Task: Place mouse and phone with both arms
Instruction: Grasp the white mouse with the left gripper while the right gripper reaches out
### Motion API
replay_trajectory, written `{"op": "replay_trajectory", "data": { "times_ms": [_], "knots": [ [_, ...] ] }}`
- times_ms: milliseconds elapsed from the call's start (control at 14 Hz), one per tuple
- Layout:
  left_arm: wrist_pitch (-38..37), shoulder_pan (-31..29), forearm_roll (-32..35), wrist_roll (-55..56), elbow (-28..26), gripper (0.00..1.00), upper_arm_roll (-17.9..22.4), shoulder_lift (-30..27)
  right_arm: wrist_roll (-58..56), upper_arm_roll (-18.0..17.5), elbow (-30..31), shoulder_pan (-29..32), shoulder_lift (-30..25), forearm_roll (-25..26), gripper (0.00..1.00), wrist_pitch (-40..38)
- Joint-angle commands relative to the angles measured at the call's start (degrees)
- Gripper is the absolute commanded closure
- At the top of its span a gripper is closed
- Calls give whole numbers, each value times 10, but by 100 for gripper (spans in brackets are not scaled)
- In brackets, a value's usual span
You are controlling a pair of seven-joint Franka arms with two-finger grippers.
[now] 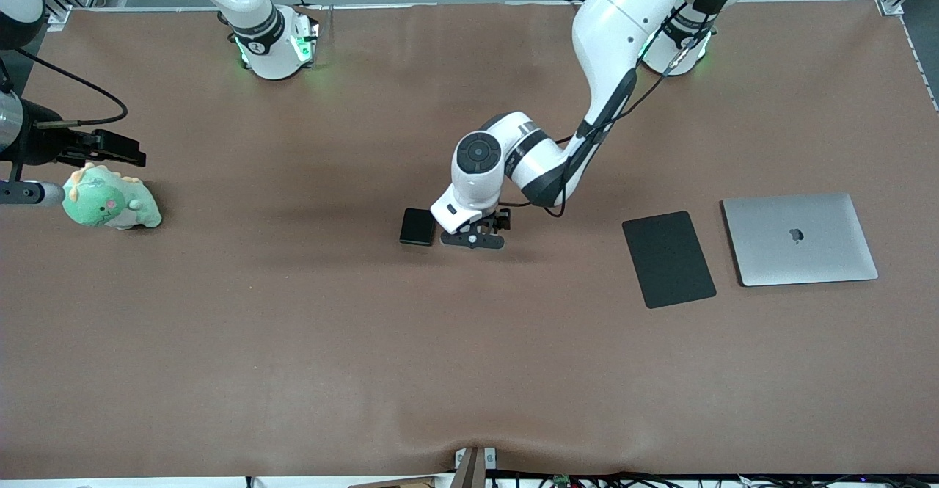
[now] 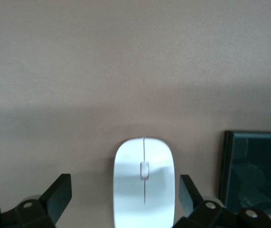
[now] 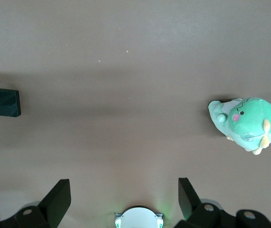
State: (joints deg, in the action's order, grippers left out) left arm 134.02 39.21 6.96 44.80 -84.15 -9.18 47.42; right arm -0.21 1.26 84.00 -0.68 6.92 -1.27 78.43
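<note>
The left gripper takes hold of the white mouse's long side edges next, which lets me set the mouse on the mouse pad point(image 1: 669, 259).
The white mouse point(image 2: 144, 183) lies on the brown table between my left gripper's open fingers point(image 2: 59, 194), with a gap on each side. In the front view the left gripper point(image 1: 473, 239) is low over mid-table and hides the mouse. The black phone point(image 1: 417, 226) lies flat right beside it, toward the right arm's end; it also shows in the left wrist view point(image 2: 256, 173) and in the right wrist view point(image 3: 6, 102). My right gripper point(image 1: 110, 149) is open and empty, held high over the right arm's end of the table point(image 3: 124, 197).
A green plush toy point(image 1: 110, 198) sits at the right arm's end, below the right gripper point(image 3: 245, 123). A flat black mouse pad point(image 1: 667, 258) and a closed silver laptop point(image 1: 799, 238) lie side by side toward the left arm's end.
</note>
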Motion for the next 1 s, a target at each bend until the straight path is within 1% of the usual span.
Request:
{"op": "replay_trajectory", "data": {
  "times_ms": [0,143,214,357,500,571,714,786,929],
  "knots": [
    [26,4,4,25,14,0,2,25,2,-3,-14,-26,-2,7,0,-8],
    [28,7,3,34,14,0,1,31,0,-2,-14,-49,3,14,0,-6],
    [28,14,2,42,14,0,1,33,-1,-1,-13,-49,15,14,0,-6],
    [27,18,4,45,15,4,2,32,-1,-1,-13,-47,26,14,0,-5],
    [27,24,5,44,14,11,2,32,-3,-1,-13,-49,48,10,0,-4],
    [27,29,5,42,14,18,2,31,-3,-1,-13,-50,59,6,0,-4],
    [21,29,9,41,12,35,2,29,-1,-2,-14,-53,81,5,0,7],
    [20,30,10,41,10,46,2,28,-1,-2,-14,-55,85,2,0,20],
    [9,30,11,40,6,73,2,22,4,-3,-9,-64,86,-2,0,34]
  ]
}}
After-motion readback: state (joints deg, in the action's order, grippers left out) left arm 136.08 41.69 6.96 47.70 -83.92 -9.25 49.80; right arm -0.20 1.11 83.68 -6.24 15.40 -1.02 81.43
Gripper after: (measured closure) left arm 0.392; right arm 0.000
